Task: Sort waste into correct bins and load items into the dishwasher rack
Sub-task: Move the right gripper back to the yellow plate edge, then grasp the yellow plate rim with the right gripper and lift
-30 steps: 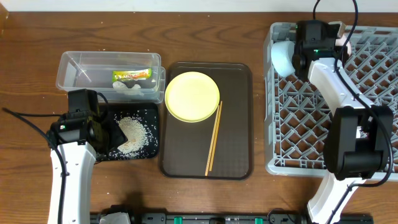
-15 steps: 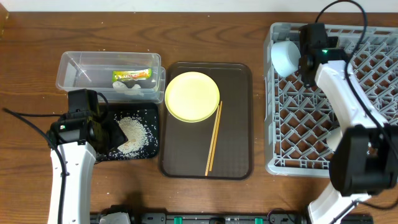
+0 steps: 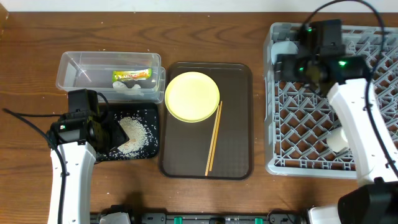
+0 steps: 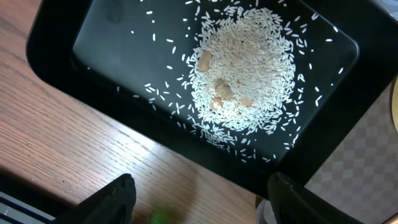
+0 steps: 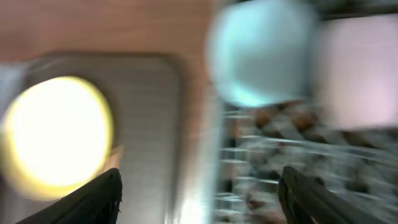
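My right gripper should pinch the rim of the yellow plate (image 3: 192,96) next, on the side facing the dishwasher rack. The plate's opposite edge then stays free to slot in upright.
The grey dishwasher rack (image 3: 311,124) fills the right side. A light blue bowl (image 3: 284,47) lies in its far left corner, blurred in the right wrist view (image 5: 261,53). My right gripper (image 3: 283,67) hovers open just in front of that bowl, with nothing between its fingers (image 5: 199,199). The yellow plate (image 3: 192,96) and the wooden chopsticks (image 3: 213,138) lie on the brown tray (image 3: 236,124). Rice grains (image 3: 132,132) sit in the black tray (image 3: 146,152). My left gripper (image 3: 113,134) is open and empty at that tray's near left edge (image 4: 199,202). The wrapper (image 3: 132,75) and the tissue (image 3: 129,89) lie in the clear tub (image 3: 68,74).
A white bowl or cup (image 3: 337,139) rests in the rack near its right front, partly behind my right arm. Bare wooden table lies left of the tub and in front of the brown tray. The right wrist view is motion-blurred.
My right gripper has opened and come off the pink cup beside the light blue bowl, which stays in the rack's corner. The right arm has swung toward the front. The left arm has not moved.
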Robot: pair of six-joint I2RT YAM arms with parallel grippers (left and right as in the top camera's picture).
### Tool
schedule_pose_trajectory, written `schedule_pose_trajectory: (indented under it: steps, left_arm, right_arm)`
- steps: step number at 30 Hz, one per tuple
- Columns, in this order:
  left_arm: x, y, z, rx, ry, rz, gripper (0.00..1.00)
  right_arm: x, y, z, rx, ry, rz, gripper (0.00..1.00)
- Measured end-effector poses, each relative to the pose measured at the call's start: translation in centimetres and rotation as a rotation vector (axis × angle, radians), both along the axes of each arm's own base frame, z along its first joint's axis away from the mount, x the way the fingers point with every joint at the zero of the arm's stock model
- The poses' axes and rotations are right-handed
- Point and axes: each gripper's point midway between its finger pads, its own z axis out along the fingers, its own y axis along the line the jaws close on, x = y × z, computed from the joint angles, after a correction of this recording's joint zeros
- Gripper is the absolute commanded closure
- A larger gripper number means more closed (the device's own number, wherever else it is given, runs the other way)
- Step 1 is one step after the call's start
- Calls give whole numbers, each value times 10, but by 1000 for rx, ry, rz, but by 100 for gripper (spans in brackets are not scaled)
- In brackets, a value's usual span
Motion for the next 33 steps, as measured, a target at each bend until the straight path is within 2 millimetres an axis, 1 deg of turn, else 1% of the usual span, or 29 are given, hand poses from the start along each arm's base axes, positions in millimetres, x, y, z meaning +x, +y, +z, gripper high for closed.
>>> schedule_pose_trajectory:
  steps: [3,4,7,9,10,11,13,15,18,22,25,28,30,32,33]
  left_arm:
    - [0,0,0,0,0,0,28]
    - [0,0,0,0,0,0,29]
    - [0,0,0,0,0,0,28]
    - [0,0,0,0,0,0,29]
    - [0,0,0,0,0,0,28]
    - [0,0,0,0,0,0,29]
    - [0,0,0,0,0,0,28]
    - [0,0,0,0,0,0,28]
    - [0,0,0,0,0,0,29]
    - [0,0,0,0,0,0,28]
    - [0,0,0,0,0,0,28]
    - [0,0,0,0,0,0,29]
    - [0,0,0,0,0,0,28]
    - [0,0,0,0,0,0,28]
    - [0,0,0,0,0,0,28]
  right_arm:
    - [-8,43,-1,80,16,120,25]
    - [-10,54,-2,88,17,148,25]
    - [-15,89,-13,90,34,232,27]
    - [-17,107,-26,80,55,266,29]
    - [-18,120,-39,69,74,291,30]
    - [-18,122,-44,62,81,294,31]
    - [-18,136,-65,41,115,306,34]
    - [-19,146,-88,20,155,300,39]
    - [-16,157,-117,5,194,283,47]
    - [-10,162,-149,-7,228,252,54]
    - [-6,164,-167,-17,239,229,60]
    - [-1,167,-183,-13,241,210,69]
    - [1,170,-192,-9,246,197,78]
    - [4,170,-195,-4,242,183,82]
    - [5,171,-194,-1,238,178,89]
